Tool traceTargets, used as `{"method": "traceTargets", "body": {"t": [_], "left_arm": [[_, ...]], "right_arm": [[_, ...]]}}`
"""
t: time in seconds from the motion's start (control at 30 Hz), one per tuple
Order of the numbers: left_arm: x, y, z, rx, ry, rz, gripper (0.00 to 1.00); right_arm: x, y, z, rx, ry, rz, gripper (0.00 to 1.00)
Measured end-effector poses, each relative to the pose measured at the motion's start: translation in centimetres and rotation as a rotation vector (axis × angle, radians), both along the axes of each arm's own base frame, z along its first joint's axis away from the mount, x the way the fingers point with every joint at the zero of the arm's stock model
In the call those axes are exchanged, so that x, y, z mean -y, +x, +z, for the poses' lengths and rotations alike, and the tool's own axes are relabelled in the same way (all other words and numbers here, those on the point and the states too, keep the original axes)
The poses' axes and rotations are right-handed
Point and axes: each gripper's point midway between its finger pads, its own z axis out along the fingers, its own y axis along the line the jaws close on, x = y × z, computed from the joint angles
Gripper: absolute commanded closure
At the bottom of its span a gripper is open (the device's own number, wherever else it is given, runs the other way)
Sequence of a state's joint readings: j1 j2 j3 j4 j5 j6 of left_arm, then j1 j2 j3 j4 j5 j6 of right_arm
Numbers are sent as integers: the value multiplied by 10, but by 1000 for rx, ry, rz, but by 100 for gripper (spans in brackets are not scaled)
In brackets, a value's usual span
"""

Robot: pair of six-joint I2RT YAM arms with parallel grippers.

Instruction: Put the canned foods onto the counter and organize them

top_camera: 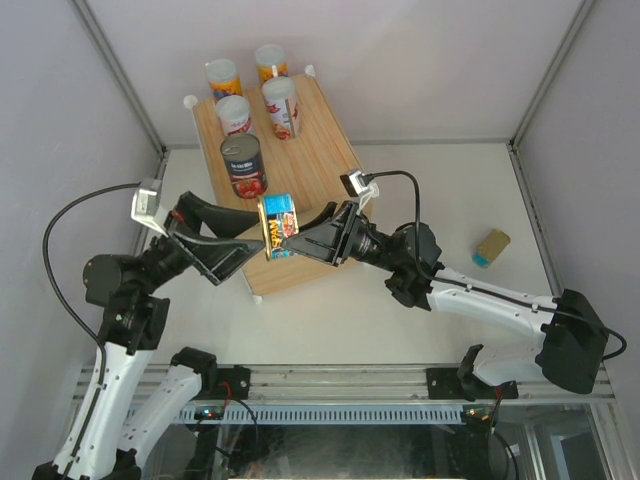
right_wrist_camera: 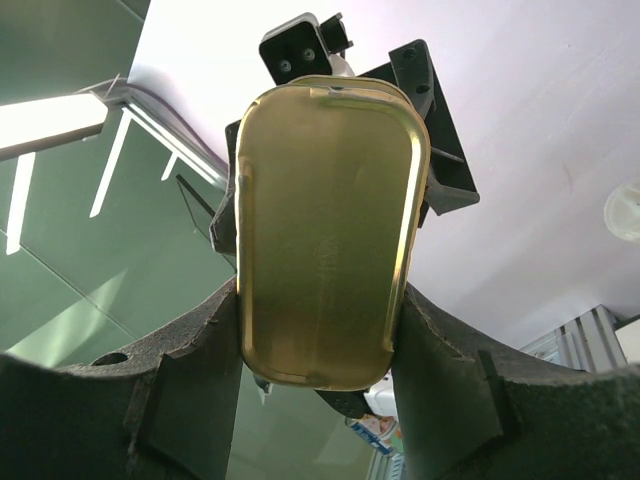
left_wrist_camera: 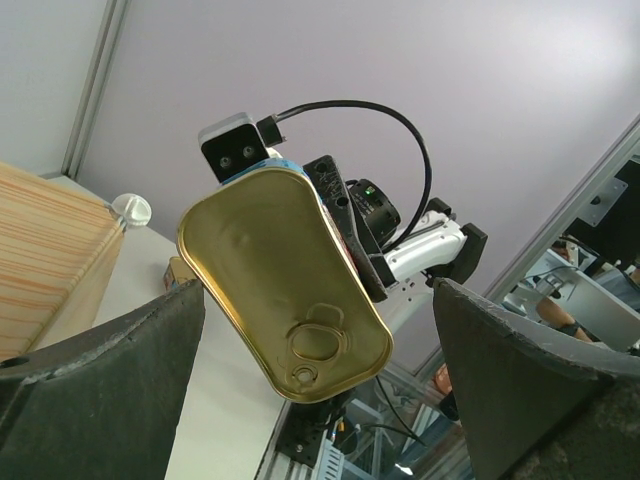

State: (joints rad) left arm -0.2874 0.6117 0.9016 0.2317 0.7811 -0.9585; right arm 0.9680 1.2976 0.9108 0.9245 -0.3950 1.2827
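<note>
My left gripper should next grab the flat tin by its long sides at the pull-tab end, so that the tin's base stays free for placing on the counter.
A flat gold-blue tin hangs on edge over the near end of the wood-grain counter, with my right gripper shut on its long sides. In the right wrist view its gold base sits pinched between both pads. My left gripper stands open around the same tin, and its fingers are well apart from the pull-tab lid. Several tall orange-labelled cans and a wider dark tomato can stand upright on the counter. Another flat tin lies on the table at the right.
The counter's white ball corner and thin frame mark its far edge. Grey enclosure walls close in the white table on three sides. An aluminium rail runs along the near edge by the arm bases.
</note>
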Motion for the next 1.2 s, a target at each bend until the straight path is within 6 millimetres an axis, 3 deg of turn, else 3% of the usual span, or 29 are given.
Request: {"method": "traceTargets", "body": {"t": [0.37, 0.67, 1.0, 1.2], "left_arm": [[10, 15, -11, -55, 19, -11, 5], [13, 31, -17, -84, 47, 48, 32], [17, 45, -10, -146, 45, 93, 97], [30, 54, 1, -135, 81, 118, 100]], "right_arm": [[-9, -1, -11, -8, -26, 16, 100], [-13, 2, -20, -17, -55, 16, 100], [-6, 17, -18, 39, -49, -42, 100], [6, 30, -9, 34, -13, -59, 89]]}}
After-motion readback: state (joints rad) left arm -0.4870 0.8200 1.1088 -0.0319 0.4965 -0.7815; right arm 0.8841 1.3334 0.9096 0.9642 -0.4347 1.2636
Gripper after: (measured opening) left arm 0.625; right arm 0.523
